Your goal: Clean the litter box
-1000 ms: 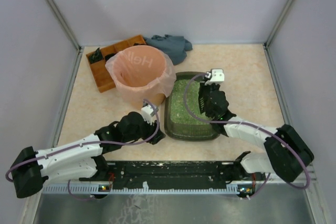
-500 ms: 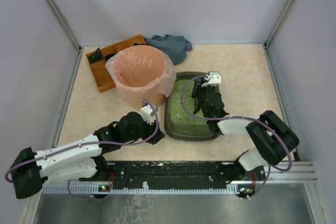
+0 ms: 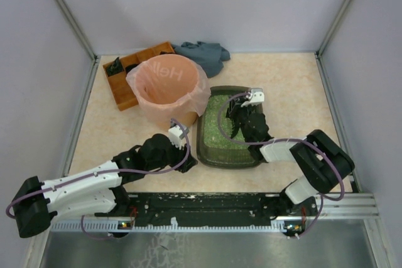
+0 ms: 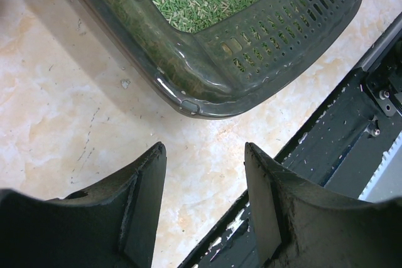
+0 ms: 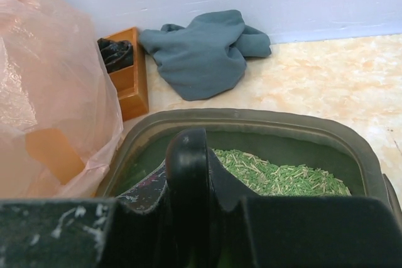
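The dark scoop's lower end (image 3: 235, 134) meets the granules inside the litter box (image 3: 213, 145), so it is now time to open my right gripper, and the scoop would rest there.
The litter box (image 3: 213, 145), a dark grey-green tray of pale green granules, lies in the middle of the table. It also shows in the right wrist view (image 5: 264, 120) and the left wrist view (image 4: 207, 89). My right gripper (image 3: 239, 120) is over the box's far half, shut on the black handle (image 5: 188, 167) of a dark scoop (image 3: 230, 128) that dips toward the granules. My left gripper (image 3: 187, 162) is open and empty, low on the table just off the box's near left corner. Its fingers (image 4: 141, 199) are apart from the rim.
A round pink-bagged bin (image 3: 168, 86) stands against the box's left far side; its bag fills the left of the right wrist view (image 5: 50, 92). An orange compartmented tray (image 3: 125, 70) and a blue-grey cloth (image 3: 204, 54) lie behind. The black base rail (image 4: 352, 130) runs near the left gripper.
My right gripper has swung left and lower over the granules with the scoop, its forearm folding in. The left arm has not moved.
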Available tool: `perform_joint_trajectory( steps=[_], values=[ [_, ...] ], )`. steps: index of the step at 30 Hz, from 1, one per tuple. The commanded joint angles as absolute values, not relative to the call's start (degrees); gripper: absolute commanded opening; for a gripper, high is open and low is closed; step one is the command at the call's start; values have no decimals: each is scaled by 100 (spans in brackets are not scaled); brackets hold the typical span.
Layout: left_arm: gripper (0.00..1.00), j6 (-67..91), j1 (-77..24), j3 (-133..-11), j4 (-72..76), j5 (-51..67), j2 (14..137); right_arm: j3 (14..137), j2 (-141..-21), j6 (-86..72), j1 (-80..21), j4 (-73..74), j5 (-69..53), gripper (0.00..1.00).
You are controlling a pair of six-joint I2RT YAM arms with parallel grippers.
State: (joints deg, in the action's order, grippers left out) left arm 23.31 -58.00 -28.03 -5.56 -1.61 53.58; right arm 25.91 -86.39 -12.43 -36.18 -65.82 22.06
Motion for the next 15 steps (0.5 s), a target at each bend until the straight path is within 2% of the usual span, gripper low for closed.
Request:
perform_joint_trajectory(
  steps=[1,5,10,15],
  values=[
    [59,2333,-5792,-2789,-444,-140,5289,2319,-8838,-1779,-3718,-6024,1659,2],
    [59,2331,-5792,-2764,-470,-158,5232,2352,-8496,-1490,-3724,-5676,2006,21],
    [59,2333,-5792,-2768,-492,-205,5190,2597,-7843,-1013,-3702,-4964,2343,33],
    [59,2327,-5792,-2816,-523,-267,5148,2835,-7078,-906,-3606,-4069,2530,61]
  ],
)
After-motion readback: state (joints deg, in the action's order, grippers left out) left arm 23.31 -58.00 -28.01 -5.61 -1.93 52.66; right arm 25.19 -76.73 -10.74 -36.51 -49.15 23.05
